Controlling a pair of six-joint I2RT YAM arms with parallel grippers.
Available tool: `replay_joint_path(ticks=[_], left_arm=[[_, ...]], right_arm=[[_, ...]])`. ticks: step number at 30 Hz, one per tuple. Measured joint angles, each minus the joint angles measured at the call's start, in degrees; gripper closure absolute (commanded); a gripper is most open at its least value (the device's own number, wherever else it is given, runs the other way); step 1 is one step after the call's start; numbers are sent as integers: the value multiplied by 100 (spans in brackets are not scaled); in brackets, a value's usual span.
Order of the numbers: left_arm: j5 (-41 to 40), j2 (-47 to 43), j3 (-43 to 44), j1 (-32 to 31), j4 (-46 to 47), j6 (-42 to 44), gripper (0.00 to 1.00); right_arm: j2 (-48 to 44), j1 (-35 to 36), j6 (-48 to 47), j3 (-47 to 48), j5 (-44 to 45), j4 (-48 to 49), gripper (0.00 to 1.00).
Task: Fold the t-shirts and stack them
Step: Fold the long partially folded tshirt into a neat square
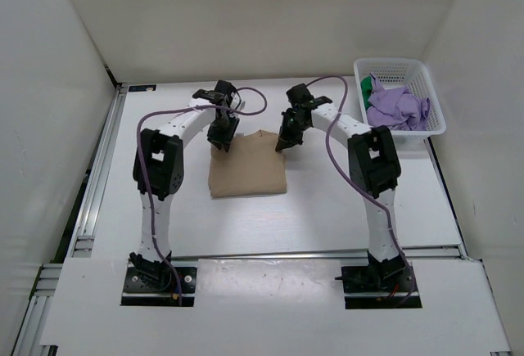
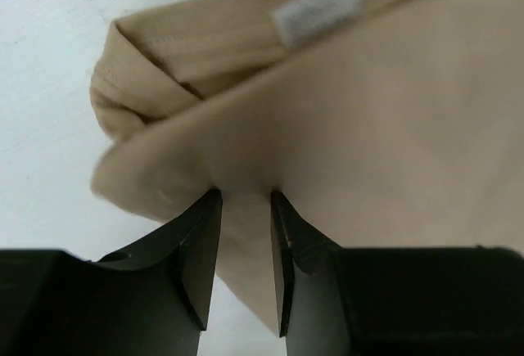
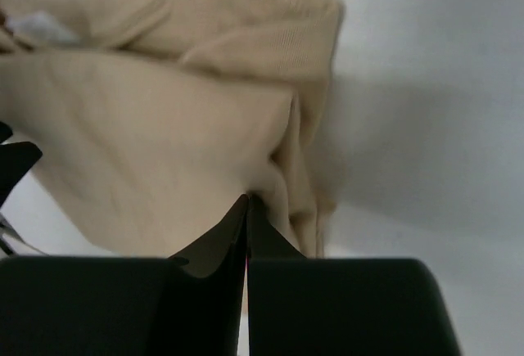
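Note:
My left gripper grabs the folded tan t-shirt by the middle of its edge on the bar side next, to pull the t-shirt aside for stacking.
A tan t-shirt, folded to a rough rectangle, lies on the white table in the middle of the top view. My left gripper is at its far left corner. In the left wrist view the jaws stand a little apart with a corner of tan cloth lying between them, not pinched. My right gripper is at the far right corner. In the right wrist view it is shut on the edge of the tan cloth, which is bunched there.
A white basket at the back right holds a purple t-shirt and something green. White walls close off the table at the back and sides. An aluminium rail runs along the left edge.

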Motion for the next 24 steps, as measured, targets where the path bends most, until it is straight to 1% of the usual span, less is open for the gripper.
replay_joint_path(ticks=[3,4,7,8,10,12,13,15,16,20,22,24], left_arm=[[-11,468,122,192,0,-2,54],[-20,586,181,275,-37,-4,50],[-22,664,389,417,-118,-24,45],[-55,654,476,455,-107,-26,41],[-81,577,568,501,-55,-20,36],[-81,404,575,511,-50,-17,32],[-81,280,535,509,-31,-13,28],[-61,-70,348,498,-24,-4,25],[-37,-306,168,496,4,-9,25],[195,-1099,-660,494,-68,-7,25],[330,-1174,-953,525,-188,-4,25],[468,-999,-1147,542,-232,-7,27]], right_arm=[[505,-79,72,376,79,46,100],[645,-118,109,490,105,39,100],[798,-223,160,688,111,-17,100],[798,-243,157,743,125,-33,99],[782,-273,118,870,127,-33,96],[704,-306,66,892,107,-48,90],[632,-313,20,885,103,-66,87],[411,-315,-66,807,72,-76,78],[212,-313,-107,664,52,-55,76],[-807,-293,-275,-184,-44,-48,75],[-1281,-278,-328,-634,-72,-68,75],[-1668,-262,-354,-1084,-92,-63,74]])
